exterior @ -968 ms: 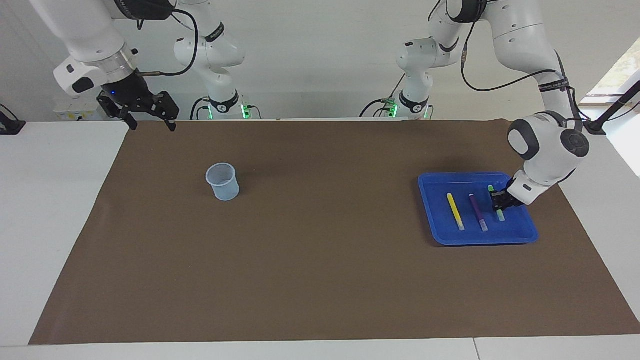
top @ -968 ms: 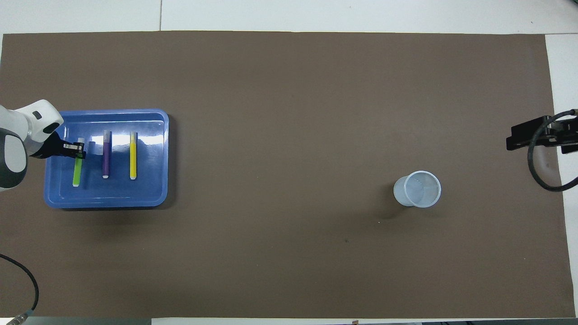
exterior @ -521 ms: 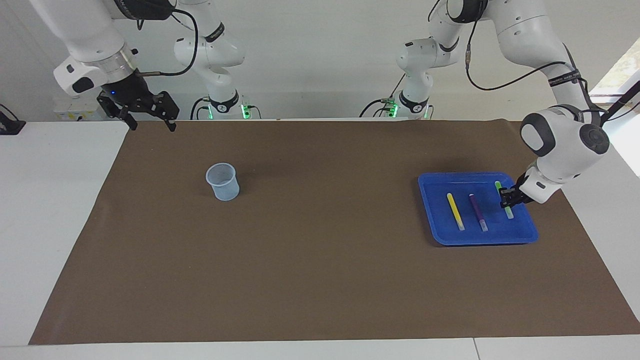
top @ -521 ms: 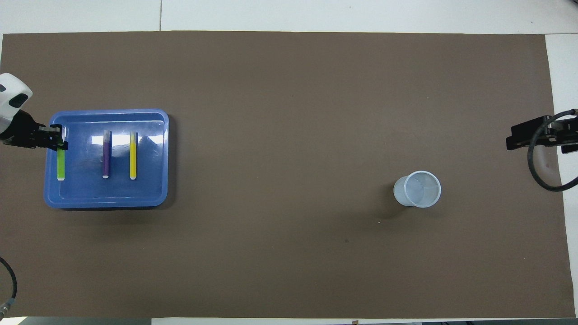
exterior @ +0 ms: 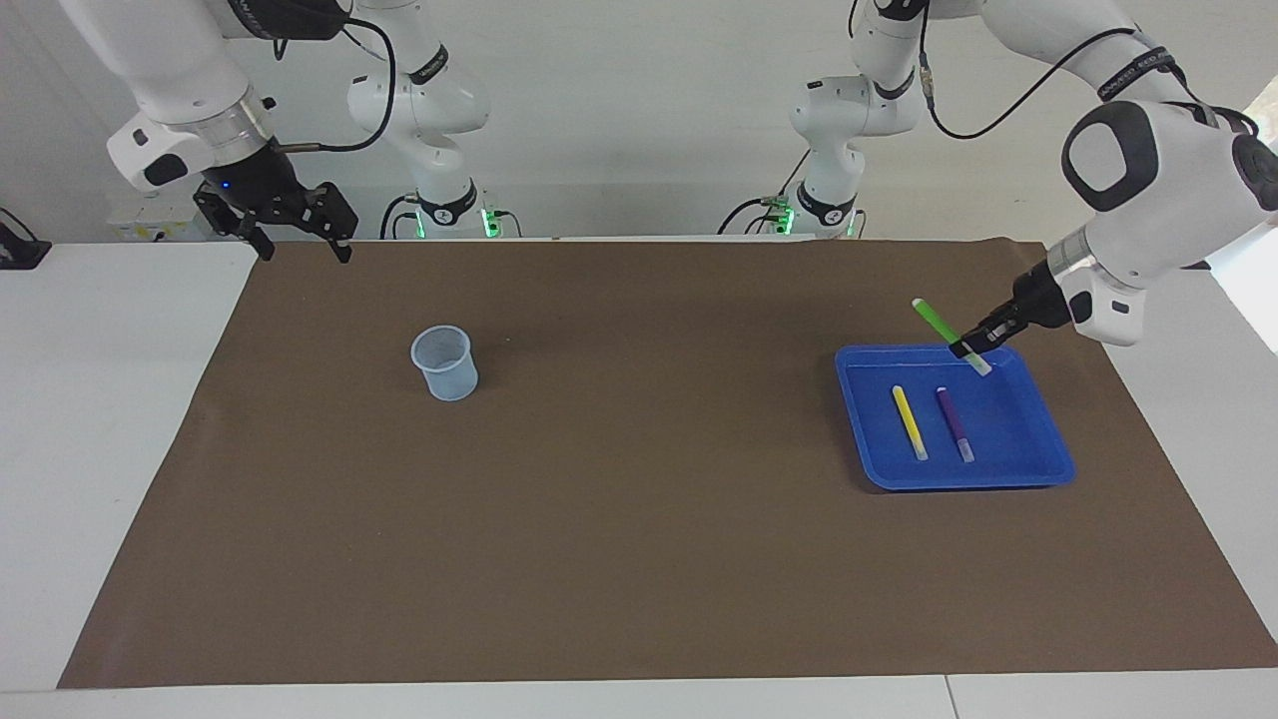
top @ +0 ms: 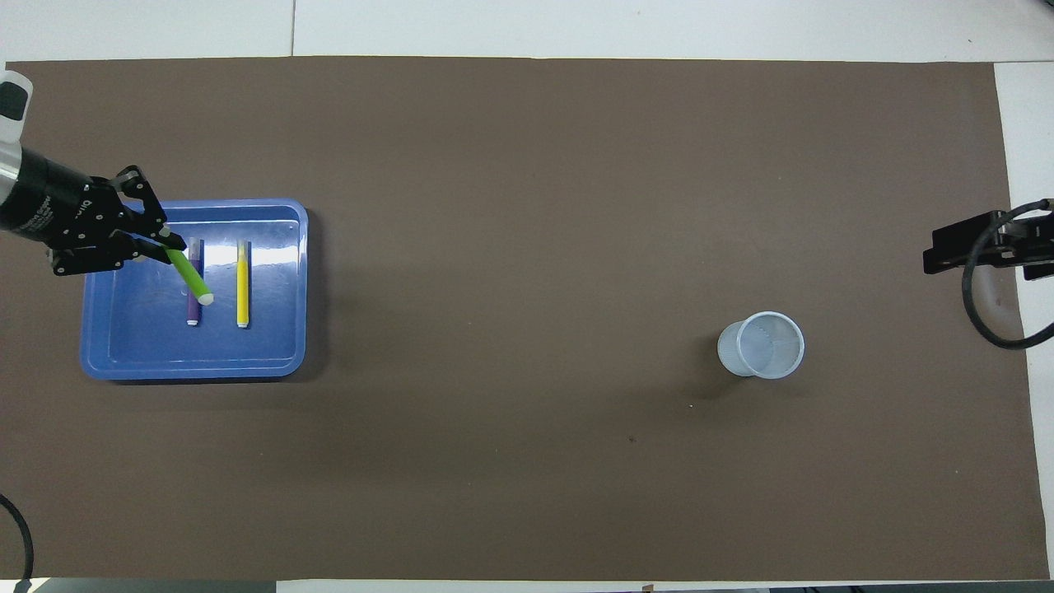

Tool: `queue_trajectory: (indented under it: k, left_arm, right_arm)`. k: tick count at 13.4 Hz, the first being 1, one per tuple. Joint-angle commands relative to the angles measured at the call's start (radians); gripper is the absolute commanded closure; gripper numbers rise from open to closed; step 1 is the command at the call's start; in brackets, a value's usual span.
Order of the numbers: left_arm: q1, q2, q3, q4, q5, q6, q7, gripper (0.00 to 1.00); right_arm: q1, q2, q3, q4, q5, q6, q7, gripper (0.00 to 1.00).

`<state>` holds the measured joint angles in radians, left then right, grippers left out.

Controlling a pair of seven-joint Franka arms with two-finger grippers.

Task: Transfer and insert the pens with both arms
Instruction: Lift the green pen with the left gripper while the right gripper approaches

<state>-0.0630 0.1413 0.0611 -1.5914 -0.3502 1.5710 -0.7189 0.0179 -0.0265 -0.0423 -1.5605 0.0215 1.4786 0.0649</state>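
The green pen needs to be grabbed by its loose green end once my right gripper reaches it, since my left gripper's fingers cover the green pen's other end.
My left gripper is shut on the green pen and holds it tilted in the air over the blue tray. The yellow pen and the purple pen lie side by side in the tray. My right gripper is open and empty, waiting high over the table edge at the right arm's end; in the overhead view only part of it shows.
A clear plastic cup stands upright on the brown mat toward the right arm's end. White table borders the mat.
My left gripper has lifted the green pen out of the tray and turned it to a tilt over the tray. The right arm has not moved.
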Motion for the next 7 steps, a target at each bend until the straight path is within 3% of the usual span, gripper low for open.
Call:
queue_trajectory:
  k: [1, 7]
  left_arm:
    - [-0.044, -0.054, 0.009, -0.024, -0.106, -0.025, -0.225, 1.00]
    - [-0.214, -0.132, 0.009, -0.156, -0.386, 0.030, -0.661, 1.00]
  right_arm:
    - [-0.006, -0.009, 0.004, -0.013, 0.003, 0.020, -0.022, 0.00]
    - [-0.004, -0.009, 0.004, -0.013, 0.002, 0.020, -0.022, 0.00]
